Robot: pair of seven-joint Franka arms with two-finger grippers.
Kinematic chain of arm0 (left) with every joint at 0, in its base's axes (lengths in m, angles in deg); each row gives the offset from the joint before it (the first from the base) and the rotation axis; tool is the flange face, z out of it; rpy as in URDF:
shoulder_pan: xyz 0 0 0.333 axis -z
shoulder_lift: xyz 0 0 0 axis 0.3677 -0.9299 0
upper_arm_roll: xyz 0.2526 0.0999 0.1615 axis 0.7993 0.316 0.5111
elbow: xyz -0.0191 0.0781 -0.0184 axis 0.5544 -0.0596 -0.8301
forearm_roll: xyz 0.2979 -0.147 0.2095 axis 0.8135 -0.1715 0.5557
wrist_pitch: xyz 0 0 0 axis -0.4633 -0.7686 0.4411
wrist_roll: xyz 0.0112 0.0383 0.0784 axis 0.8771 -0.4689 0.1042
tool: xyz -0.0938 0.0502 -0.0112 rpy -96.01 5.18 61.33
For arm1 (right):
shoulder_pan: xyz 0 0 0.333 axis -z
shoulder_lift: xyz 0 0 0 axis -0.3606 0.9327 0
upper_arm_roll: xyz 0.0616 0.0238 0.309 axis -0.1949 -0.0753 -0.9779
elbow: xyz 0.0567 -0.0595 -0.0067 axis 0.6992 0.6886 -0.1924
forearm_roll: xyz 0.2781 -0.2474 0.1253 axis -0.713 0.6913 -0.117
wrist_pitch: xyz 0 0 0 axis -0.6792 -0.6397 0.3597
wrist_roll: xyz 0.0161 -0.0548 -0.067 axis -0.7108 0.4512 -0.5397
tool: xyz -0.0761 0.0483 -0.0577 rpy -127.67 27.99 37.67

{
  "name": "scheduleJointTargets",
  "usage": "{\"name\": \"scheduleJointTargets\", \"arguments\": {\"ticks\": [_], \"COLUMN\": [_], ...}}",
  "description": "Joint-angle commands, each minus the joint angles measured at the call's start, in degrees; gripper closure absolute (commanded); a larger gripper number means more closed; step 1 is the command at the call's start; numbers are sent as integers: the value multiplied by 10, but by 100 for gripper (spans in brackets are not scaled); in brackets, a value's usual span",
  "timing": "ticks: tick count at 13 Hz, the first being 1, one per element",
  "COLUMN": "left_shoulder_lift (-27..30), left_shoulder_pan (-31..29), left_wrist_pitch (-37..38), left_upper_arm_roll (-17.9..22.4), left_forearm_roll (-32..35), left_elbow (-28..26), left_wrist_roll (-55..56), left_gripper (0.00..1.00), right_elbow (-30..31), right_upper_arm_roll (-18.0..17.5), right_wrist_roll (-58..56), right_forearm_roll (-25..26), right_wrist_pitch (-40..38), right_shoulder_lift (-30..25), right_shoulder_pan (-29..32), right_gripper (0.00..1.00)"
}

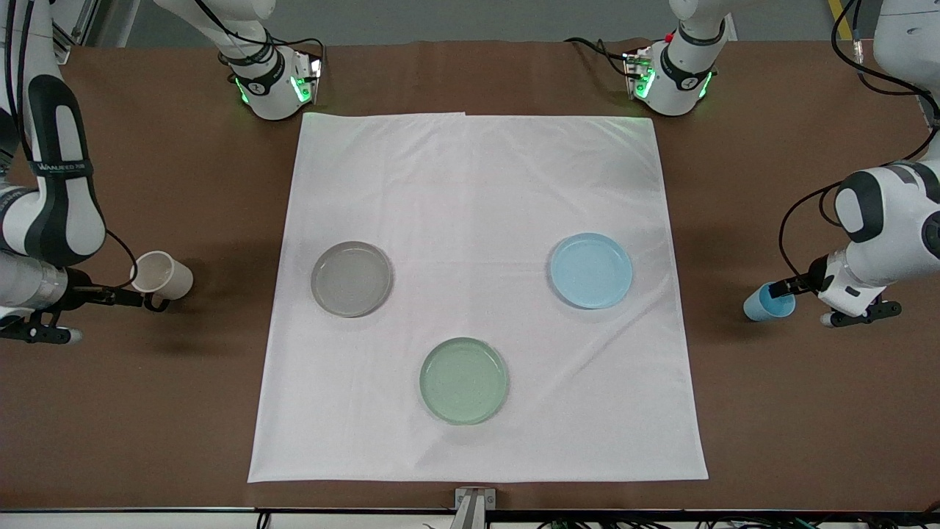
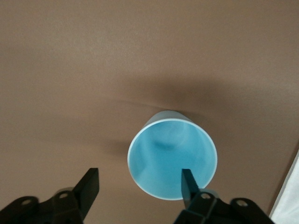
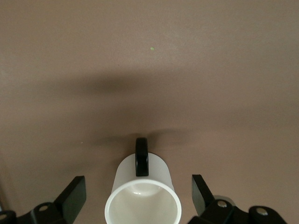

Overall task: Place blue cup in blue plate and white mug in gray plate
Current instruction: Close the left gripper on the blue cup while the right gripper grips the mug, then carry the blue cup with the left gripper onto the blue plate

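Next, my right gripper takes hold of the mug by its dark handle (image 1: pixel 157 304) to place the white mug in the gray plate (image 1: pixel 351 278).
The blue cup (image 1: pixel 768 302) stands on the brown table at the left arm's end, off the cloth. My left gripper (image 1: pixel 794 286) is open at it. In the left wrist view one finger (image 2: pixel 189 184) shows over the cup's (image 2: pixel 163 154) mouth and the other finger stands outside the rim. The white mug (image 1: pixel 163 275) stands at the right arm's end, its dark handle (image 3: pixel 141 156) showing. My right gripper (image 1: pixel 126 297) is open with a finger on each side of the mug (image 3: pixel 142 200), neither touching. The blue plate (image 1: pixel 591 270) and the gray plate (image 1: pixel 351 278) lie empty on the cloth.
A pale green plate (image 1: pixel 463 380) lies on the white cloth (image 1: pixel 477 184), nearer to the front camera than the other two plates. The arms' bases (image 1: pixel 275 84) stand along the table's edge farthest from the front camera.
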Motion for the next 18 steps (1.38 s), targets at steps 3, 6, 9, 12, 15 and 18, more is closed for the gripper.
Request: {"name": "scheduleJointTargets", "arguments": {"ticks": [3, 6, 9, 12, 15, 18], "left_shoulder_lift": [-23, -24, 16, 65, 77, 45], "left_shoulder_pan": [-7, -4, -1, -1, -1, 15], "left_wrist_pitch": [-27, -28, -11, 60, 123, 124], "left_upper_arm_roll": [-3, -7, -20, -72, -165, -247], "left_forearm_roll": [12, 12, 12, 3, 2, 3], "left_elbow": [0, 4, 4, 5, 4, 9], "left_wrist_roll": [0, -1, 3, 30, 181, 360], "left_gripper": [65, 99, 100, 100, 100, 100], "right_elbow": [38, 56, 64, 68, 66, 63], "right_upper_arm_roll": [-7, -7, -7, -8, -8, -8], "right_wrist_roll": [-8, -31, -47, -51, -52, -52], "right_forearm_roll": [-14, -14, -16, -16, -17, -17], "right_wrist_pitch": [63, 74, 74, 73, 74, 80], "right_shoulder_lift": [19, 27, 27, 27, 27, 27], "right_shoulder_pan": [9, 14, 20, 20, 20, 20], "right_gripper": [0, 7, 24, 43, 54, 56]}}
